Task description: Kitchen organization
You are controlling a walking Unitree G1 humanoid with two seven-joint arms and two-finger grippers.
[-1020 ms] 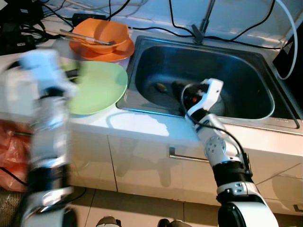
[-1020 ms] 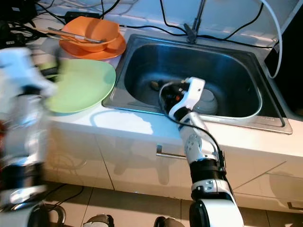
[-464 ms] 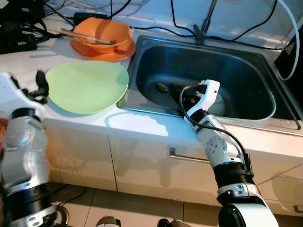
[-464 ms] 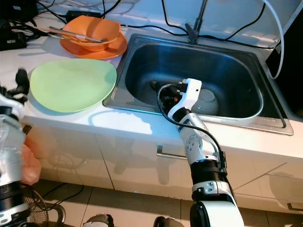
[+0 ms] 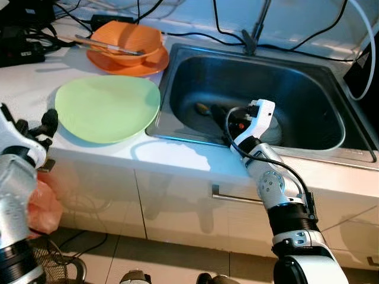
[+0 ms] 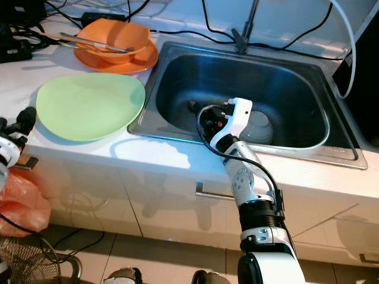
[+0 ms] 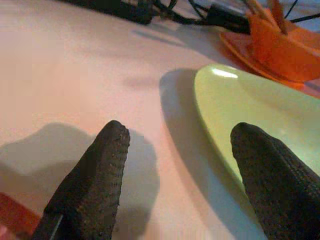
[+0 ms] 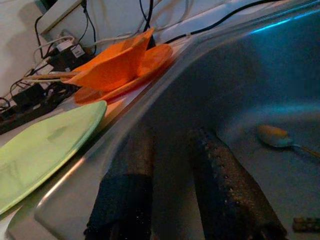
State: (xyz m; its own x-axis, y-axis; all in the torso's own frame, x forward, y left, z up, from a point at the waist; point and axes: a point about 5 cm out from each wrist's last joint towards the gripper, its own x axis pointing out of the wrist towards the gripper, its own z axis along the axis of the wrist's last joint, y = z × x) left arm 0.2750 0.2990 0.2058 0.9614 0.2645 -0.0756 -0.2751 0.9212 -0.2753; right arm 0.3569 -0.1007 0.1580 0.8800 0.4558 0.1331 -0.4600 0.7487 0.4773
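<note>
My left gripper will next take hold of the green plate by its thin, raised rim (image 5: 63, 123), because the plate is far wider than the open fingers.
A light green plate (image 5: 109, 106) lies flat on the white counter (image 5: 177, 157), left of the steel sink (image 5: 308, 65). Behind it an orange bowl (image 5: 127, 40) with utensils across it sits on an orange plate (image 5: 139, 66). My left gripper (image 5: 32, 125) is at the counter's front left edge, just short of the green plate's rim (image 7: 225, 120). It is open and empty, with its fingers (image 7: 95, 180) wide apart. My right gripper (image 5: 222, 113) reaches into the sink against its near left wall, fingers (image 8: 220, 195) slightly apart and holding nothing. A spoon (image 8: 272, 135) lies on the sink floor.
A pale round dish (image 6: 260, 127) rests in the sink behind my right wrist. The faucet (image 5: 256, 29) and several black cables (image 5: 284, 50) run along the back. A red plastic bag (image 5: 41, 204) hangs below the counter at the left. A drawer handle (image 5: 234, 195) is beneath the sink.
My left arm has dropped from beside the green plate and pulled back to the counter's front left edge. The right arm has stayed in the sink.
</note>
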